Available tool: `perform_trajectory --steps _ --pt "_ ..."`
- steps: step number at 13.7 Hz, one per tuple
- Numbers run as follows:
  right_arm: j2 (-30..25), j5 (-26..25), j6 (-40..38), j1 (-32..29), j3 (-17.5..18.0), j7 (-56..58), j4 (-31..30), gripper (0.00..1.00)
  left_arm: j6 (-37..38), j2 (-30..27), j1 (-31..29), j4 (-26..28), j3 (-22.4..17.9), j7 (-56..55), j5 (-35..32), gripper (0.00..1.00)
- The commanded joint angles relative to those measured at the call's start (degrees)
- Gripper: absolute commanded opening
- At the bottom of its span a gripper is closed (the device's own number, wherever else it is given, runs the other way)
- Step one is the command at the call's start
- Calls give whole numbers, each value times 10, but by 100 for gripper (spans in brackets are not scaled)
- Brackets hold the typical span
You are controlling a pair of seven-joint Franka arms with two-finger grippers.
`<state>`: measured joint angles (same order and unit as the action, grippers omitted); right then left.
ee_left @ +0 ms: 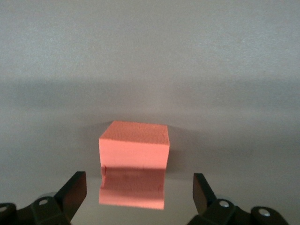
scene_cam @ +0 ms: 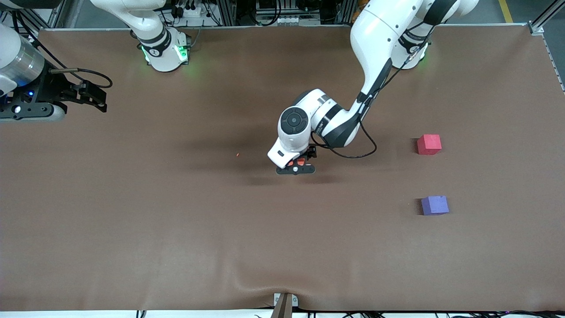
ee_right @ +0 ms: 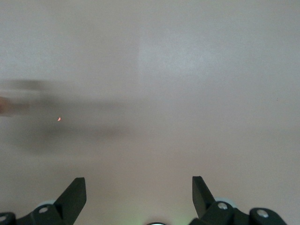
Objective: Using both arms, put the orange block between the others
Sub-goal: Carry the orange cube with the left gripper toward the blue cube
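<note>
The orange block (scene_cam: 300, 162) goes between the red-pink and purple-blue cubes, so my left gripper should grab two opposite sides next.
The orange block (scene_cam: 300, 162) (ee_left: 134, 159) rests on the brown table near its middle. My left gripper (scene_cam: 296, 168) (ee_left: 138, 183) is low over it and open, one finger on each side of the block with a gap to both. The others lie toward the left arm's end of the table: a red-pink cube (scene_cam: 429, 144) and, nearer the front camera, a purple-blue cube (scene_cam: 435, 205), with bare table between them. My right gripper (scene_cam: 99, 98) (ee_right: 137, 185) waits open and empty over the right arm's end of the table.
A tiny orange crumb (scene_cam: 238, 155) (ee_right: 59, 119) lies on the brown table cover (scene_cam: 176, 229) between the two grippers. The left arm's cable (scene_cam: 353, 154) loops down beside its wrist. A clamp (scene_cam: 284, 304) sits at the table's front edge.
</note>
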<state>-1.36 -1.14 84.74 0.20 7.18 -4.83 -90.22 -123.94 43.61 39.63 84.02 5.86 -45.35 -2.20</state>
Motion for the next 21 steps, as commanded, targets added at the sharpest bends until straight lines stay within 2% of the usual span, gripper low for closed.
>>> perform_trajectory --steps 1,3,4,5,8,9,12,15,17,21 --pt "5 8 -12 -5 2 -7 29 100 -4 16 0 -13 -1 26 -13 100" --pt "7 8 -20 -7 1 3 41 100 -14 23 -1 -12 -3 32 -13 100" --pt "7 11 -26 -7 1 3 41 100 -14 25 -1 -12 -3 32 -14 97" --pt "7 24 -39 -9 0 1 41 100 -14 27 0 -11 -3 33 -14 83" --pt "7 51 -48 -25 -4 1 40 100 -13 31 -2 -4 -4 50 -13 14" --pt "6 64 -42 -34 -5 2 37 100 -10 26 -3 -3 -4 50 -13 0" --pt "5 59 0 -36 -6 5 11 100 6 -5 -38 -3 -5 63 -13 0" --pt "4 21 24 -35 -5 28 -1 100 81 -67 -92 -3 -3 101 -13 0" --pt "4 17 25 -41 -5 57 -2 100 134 -106 -139 1 0 147 -11 0" --pt "3 17 19 -48 -5 67 -7 100 146 -164 -238 66 0 243 -12 0"
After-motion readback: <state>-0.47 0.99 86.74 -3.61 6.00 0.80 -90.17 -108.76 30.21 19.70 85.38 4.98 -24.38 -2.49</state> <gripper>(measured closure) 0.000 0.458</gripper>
